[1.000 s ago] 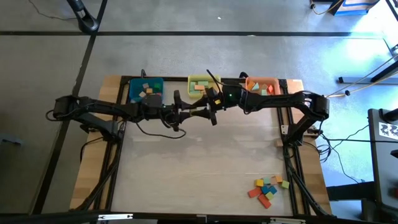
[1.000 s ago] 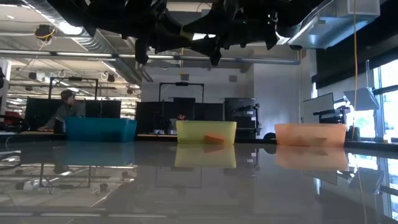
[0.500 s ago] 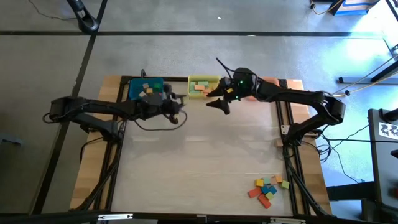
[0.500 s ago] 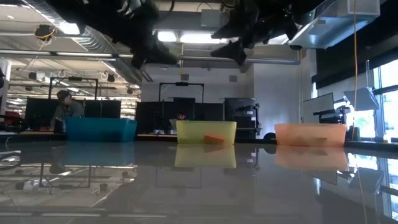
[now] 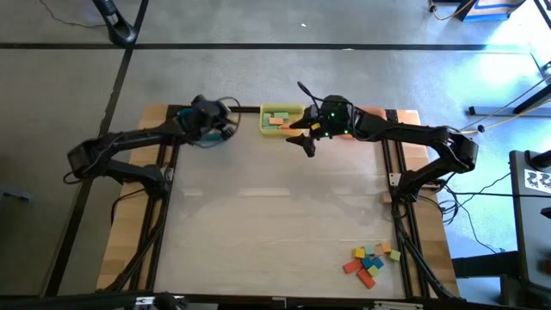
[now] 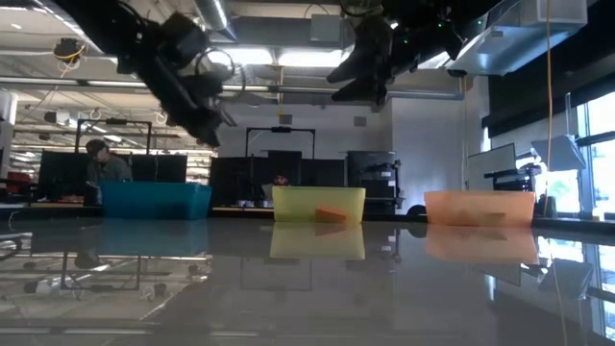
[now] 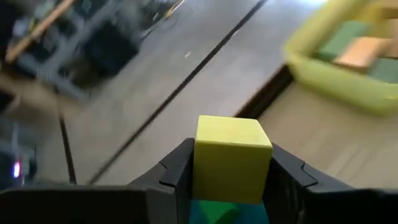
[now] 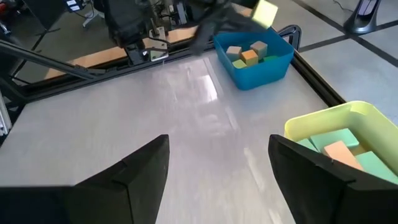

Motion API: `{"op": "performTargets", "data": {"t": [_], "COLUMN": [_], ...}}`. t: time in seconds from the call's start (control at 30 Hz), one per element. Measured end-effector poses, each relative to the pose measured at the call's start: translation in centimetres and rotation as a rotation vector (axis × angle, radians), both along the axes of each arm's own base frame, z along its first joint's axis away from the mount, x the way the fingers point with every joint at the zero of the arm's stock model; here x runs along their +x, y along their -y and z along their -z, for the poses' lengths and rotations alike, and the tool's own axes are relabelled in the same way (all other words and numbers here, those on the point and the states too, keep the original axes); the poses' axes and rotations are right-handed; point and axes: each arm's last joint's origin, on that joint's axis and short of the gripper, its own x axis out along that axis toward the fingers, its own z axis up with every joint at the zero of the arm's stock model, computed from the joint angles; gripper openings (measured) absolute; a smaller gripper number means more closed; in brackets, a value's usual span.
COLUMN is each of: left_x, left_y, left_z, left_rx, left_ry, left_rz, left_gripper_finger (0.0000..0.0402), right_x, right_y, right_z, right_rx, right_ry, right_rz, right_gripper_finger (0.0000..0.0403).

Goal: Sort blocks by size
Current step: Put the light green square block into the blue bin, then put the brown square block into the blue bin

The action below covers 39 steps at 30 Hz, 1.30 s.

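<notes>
The yellow cube hangs high with its base short of the bin's middle, so the left gripper should move it to the blue bin's middle before letting it go.
My left gripper hangs above the blue bin at the table's far left and is shut on a yellow cube. A green shape shows just under the cube; I cannot tell what it is. The blue bin holds tan, orange and green blocks. Beside the yellow bin, over the table's far middle, my right gripper is open with nothing between its fingers. That bin holds green and orange blocks. Several loose blocks lie in a pile at the near right. My left gripper pinches the yellow cube between its two fingers, one on each of two opposite side faces. The cube's top stands above the fingers, and it hangs clear above the blue bin.
An orange bin stands at the far right, partly under my right arm. The three bins line the far edge. The wide middle of the table is bare. A person sits in the room beyond.
A second ago both grippers stood close together over the far middle of the table. My left gripper has swung toward the table's far left with the yellow cube, rolling as it went, and now hangs over the blue bin. My right arm has drawn back slightly.
</notes>
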Motion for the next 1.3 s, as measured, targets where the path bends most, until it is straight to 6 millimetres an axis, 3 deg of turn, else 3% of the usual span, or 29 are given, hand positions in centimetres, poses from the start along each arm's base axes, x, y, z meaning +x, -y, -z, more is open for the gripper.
{"op": "performTargets", "data": {"t": [0.23, 0.37, 0.6, 0.8, 0.93, 1.13, 1.3], "left_x": [-2.2, -2.4, -2.7, -2.3, -1.5, 0.3, 1.5], "left_y": [-2.5, -3.0, -3.3, -2.3, -1.0, 0.5, 1.2], "left_z": [2.2, 3.0, 3.0, 1.7, 0.4, -0.2, 0.0], "left_rx": [-0.141, -0.195, -0.217, -0.182, -0.156, -0.161, -0.181], "left_ry": [-0.023, -0.026, -0.002, 0.044, 0.095, 0.172, 0.197], "left_rz": [-0.203, -0.206, -0.199, -0.149, -0.024, 0.156, 0.281], "left_gripper_finger": [0.0128, 0.0141, 0.0219, 0.0239, 0.0240, 0.0241, 0.0241], "right_x": [0.0, 0.0, 0.0, -0.1, -1.9, -4.9, -6.8], "right_y": [0.0, 0.0, 0.0, -0.1, -0.6, -1.7, -2.3], "right_z": [0.0, 0.0, 0.0, -0.4, -1.6, -2.5, -1.3], "right_rx": [-0.004, 0.000, -0.009, 0.014, -0.033, -0.089, -0.119], "right_ry": [-0.002, -0.001, 0.002, 0.018, -0.104, -0.432, -0.698], "right_rz": [-0.004, -0.008, -0.003, 0.010, 0.070, 0.159, 0.188], "right_gripper_finger": [0.0270, 0.0270, 0.0270, 0.0270, 0.0270, 0.0270, 0.0270]}}
